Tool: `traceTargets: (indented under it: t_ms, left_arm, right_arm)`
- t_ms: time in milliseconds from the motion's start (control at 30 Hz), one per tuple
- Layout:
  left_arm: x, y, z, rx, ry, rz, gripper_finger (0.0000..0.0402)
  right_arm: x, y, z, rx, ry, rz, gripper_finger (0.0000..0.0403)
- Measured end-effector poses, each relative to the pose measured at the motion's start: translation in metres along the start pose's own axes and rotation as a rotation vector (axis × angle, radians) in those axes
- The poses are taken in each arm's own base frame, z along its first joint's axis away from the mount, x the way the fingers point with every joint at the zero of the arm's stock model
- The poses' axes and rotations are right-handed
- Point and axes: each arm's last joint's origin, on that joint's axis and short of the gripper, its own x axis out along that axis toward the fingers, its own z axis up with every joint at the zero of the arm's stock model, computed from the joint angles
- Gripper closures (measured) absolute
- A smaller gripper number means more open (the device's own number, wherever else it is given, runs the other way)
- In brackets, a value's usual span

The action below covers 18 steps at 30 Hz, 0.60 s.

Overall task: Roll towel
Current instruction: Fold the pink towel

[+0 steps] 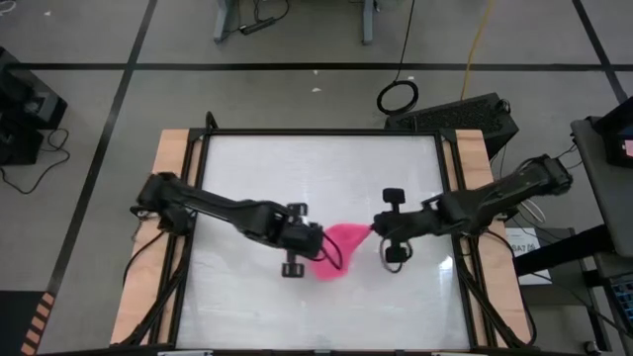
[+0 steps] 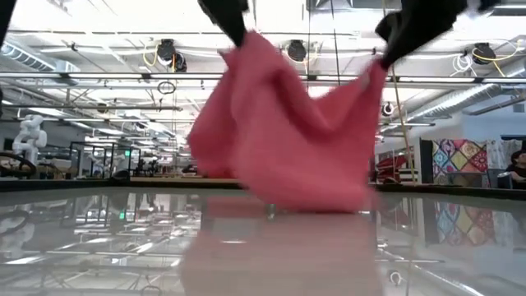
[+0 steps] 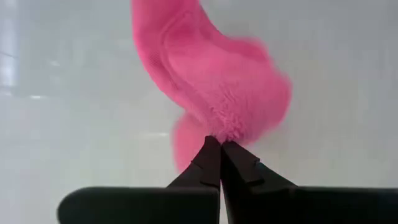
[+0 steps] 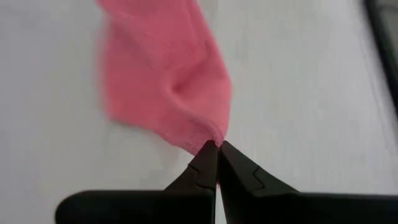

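Observation:
The towel's bunched folds hang from my left gripper's fingers above the white tabletop. My left gripper should keep holding the pink towel [image 1: 339, 249] and rise about 4 cm first, then let go.
The pink towel [image 1: 339, 249] hangs between my two grippers over the middle of the table. In the low view the towel [image 2: 296, 131] sags in a slack drape, and its lowest part [image 2: 329, 201] is at or just above the glossy tabletop. My left gripper [image 1: 321, 243] is shut on the towel's left end. My right gripper [image 1: 373, 230] is shut on its right end. The two grippers are close together. The white tag does not show. My left gripper pinches a bunched bit of the towel's edge [image 3: 219, 133] between its two fingertips. The towel hangs slack below and away from the fingers. My right gripper pinches a corner-like point of the towel [image 4: 213, 139] between its two fingertips. The cloth fans out from that point and hangs slack toward the other gripper.
The tabletop [image 1: 257, 178] is a white glossy sheet inside a black frame with wooden side strips [image 1: 168, 168]. A bulky black box [image 1: 455, 114] and a cable loop [image 1: 398, 97] lie on the floor beyond the far edge.

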Motion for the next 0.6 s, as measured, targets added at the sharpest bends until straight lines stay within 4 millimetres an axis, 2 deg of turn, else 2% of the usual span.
traceTargets:
  t_ms: [133,267,433,500,600]
  left_arm:
    - [-0.037,-0.004,-0.008,-0.003,-0.089,0.025,0.0401]
    - [-0.057,-0.012,-0.013,0.018,-0.128,-0.058,0.0401]
    - [-0.058,-0.026,-0.018,0.056,-0.077,-0.232,0.0401]
    - [-0.054,-0.029,-0.017,0.063,-0.069,-0.219,0.0400]
    - [-0.044,-0.030,-0.016,0.076,-0.065,-0.092,0.0376]
  right_arm:
    - [-0.026,-0.001,0.006,0.039,-0.145,0.093,0.0403]
    - [-0.040,0.005,0.009,0.039,-0.225,0.227,0.0403]
    - [-0.045,0.021,0.011,0.028,-0.237,0.397,0.0403]
    - [-0.043,0.028,0.010,0.010,-0.224,0.433,0.0403]
    - [-0.036,0.034,0.010,-0.004,-0.199,0.433,0.0403]
